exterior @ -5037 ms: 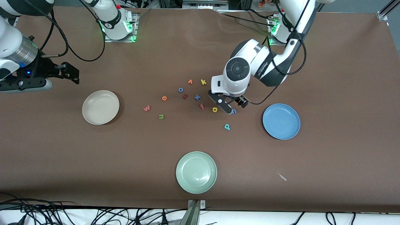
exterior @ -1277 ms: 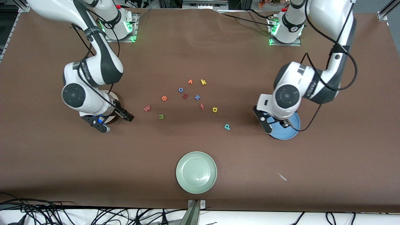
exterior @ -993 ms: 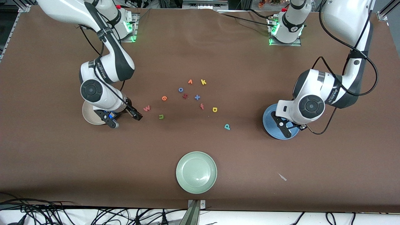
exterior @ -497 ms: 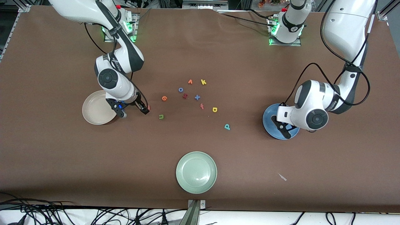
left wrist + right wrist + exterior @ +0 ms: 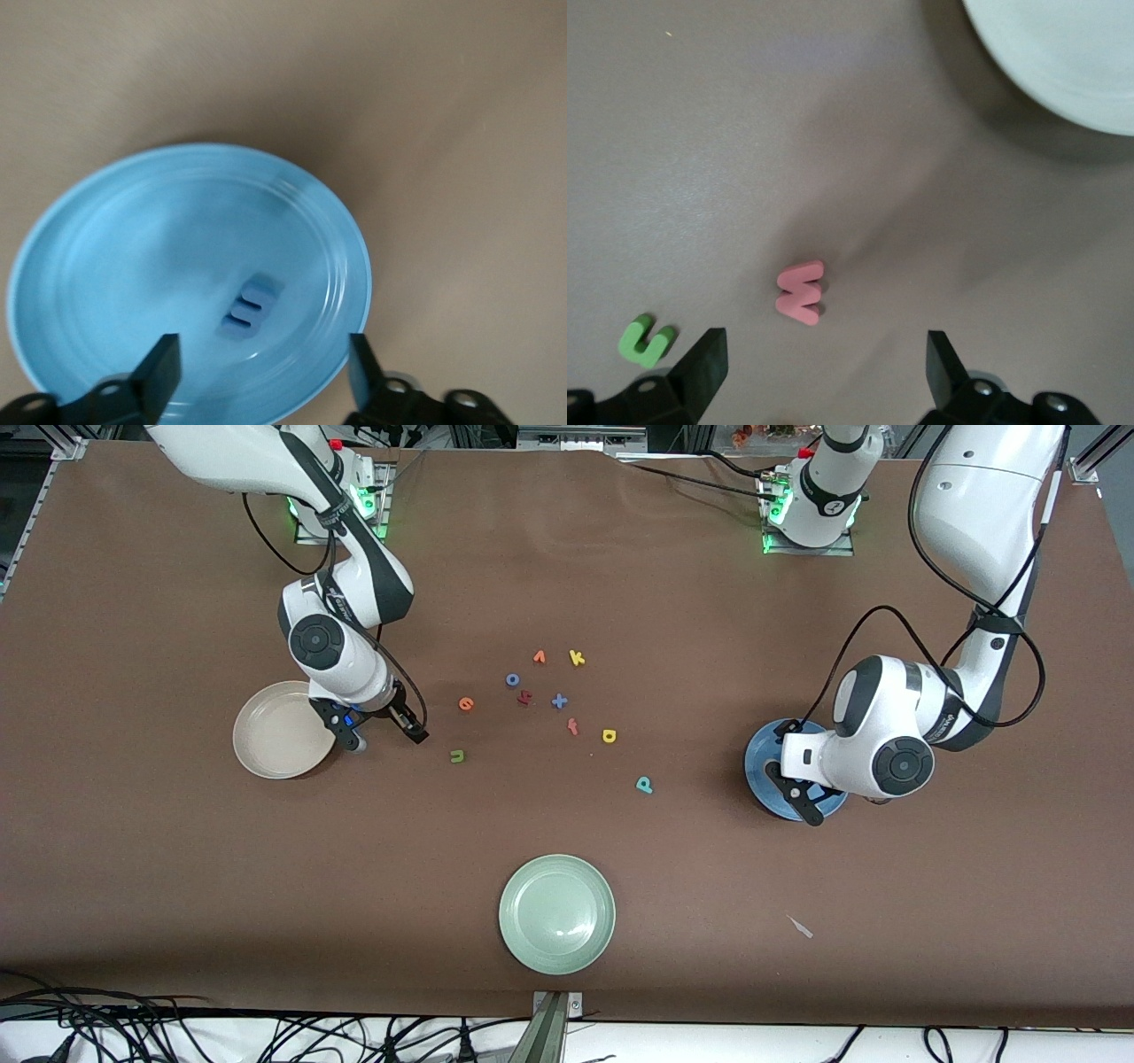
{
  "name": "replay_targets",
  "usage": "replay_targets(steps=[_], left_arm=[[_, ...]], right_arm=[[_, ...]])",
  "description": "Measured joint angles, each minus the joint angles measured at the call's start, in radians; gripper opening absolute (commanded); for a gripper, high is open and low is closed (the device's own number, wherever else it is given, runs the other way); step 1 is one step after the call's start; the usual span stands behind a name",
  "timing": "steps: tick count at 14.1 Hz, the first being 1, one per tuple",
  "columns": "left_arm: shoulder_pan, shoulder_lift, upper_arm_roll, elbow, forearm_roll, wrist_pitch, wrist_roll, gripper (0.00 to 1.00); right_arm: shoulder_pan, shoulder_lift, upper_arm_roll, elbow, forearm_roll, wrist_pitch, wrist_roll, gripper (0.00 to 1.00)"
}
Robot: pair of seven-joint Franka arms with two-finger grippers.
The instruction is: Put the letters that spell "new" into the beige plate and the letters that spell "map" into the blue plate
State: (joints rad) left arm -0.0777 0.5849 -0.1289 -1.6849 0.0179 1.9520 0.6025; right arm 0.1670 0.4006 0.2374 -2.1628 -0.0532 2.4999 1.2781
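Note:
My right gripper needs to lower about 3 cm toward the w before it closes, because its fingers stop short of the salmon w [image 5: 801,293] in the right wrist view.
The dark blue m [image 5: 249,307] lies flat in the blue plate [image 5: 133,221]. My left gripper [image 5: 261,367] hangs open just above it, over the blue plate [image 5: 760,755], with nothing between its fingers. My right gripper [image 5: 383,735] stands open low over the table between the beige plate [image 5: 275,735] and the letters. The salmon w [image 5: 800,292] lies on the table just ahead of its fingers, and a finger hides it in the front view. The green n [image 5: 457,755], orange e [image 5: 466,703], yellow a [image 5: 609,735] and teal p [image 5: 644,784] lie loose mid-table.
Other loose letters lie in the middle: blue o [image 5: 512,679], orange v [image 5: 539,657], yellow k [image 5: 577,658], a dark red letter [image 5: 524,698], a blue cross [image 5: 559,701] and red f [image 5: 572,727]. A pale green plate [image 5: 556,913] sits nearest the front camera.
My left gripper has opened over the blue plate and the m now lies in it. My right gripper has moved from over the beige plate's edge to the w.

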Motion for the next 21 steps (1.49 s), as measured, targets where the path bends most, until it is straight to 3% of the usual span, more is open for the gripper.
replay_targets(steps=[6,9,13,16,21], left_arm=[[-0.173,0.025,-0.006,0.079,-0.012,0.006,-0.530,1.00],[-0.169,0.096,0.002,0.174,-0.139,0.055,-0.655,1.00],[-0.200,0.170,-0.001,0.231,-0.159,0.168,-0.919,1.00],[-0.268,0.218,0.000,0.282,-0.159,0.182,-1.121,0.99],[-0.313,0.268,0.010,0.299,-0.159,0.183,-1.268,0.79]], right_arm=[[0.000,0.045,-0.005,0.000,-0.001,0.041,0.000,0.95],[0.000,0.065,-0.005,0.000,-0.001,0.058,0.000,0.92],[-0.003,0.086,-0.008,0.001,-0.022,0.073,0.000,0.71],[-0.004,0.087,-0.011,0.007,-0.030,0.081,0.000,0.53],[-0.004,0.086,-0.011,0.019,-0.031,0.086,0.000,0.28]])
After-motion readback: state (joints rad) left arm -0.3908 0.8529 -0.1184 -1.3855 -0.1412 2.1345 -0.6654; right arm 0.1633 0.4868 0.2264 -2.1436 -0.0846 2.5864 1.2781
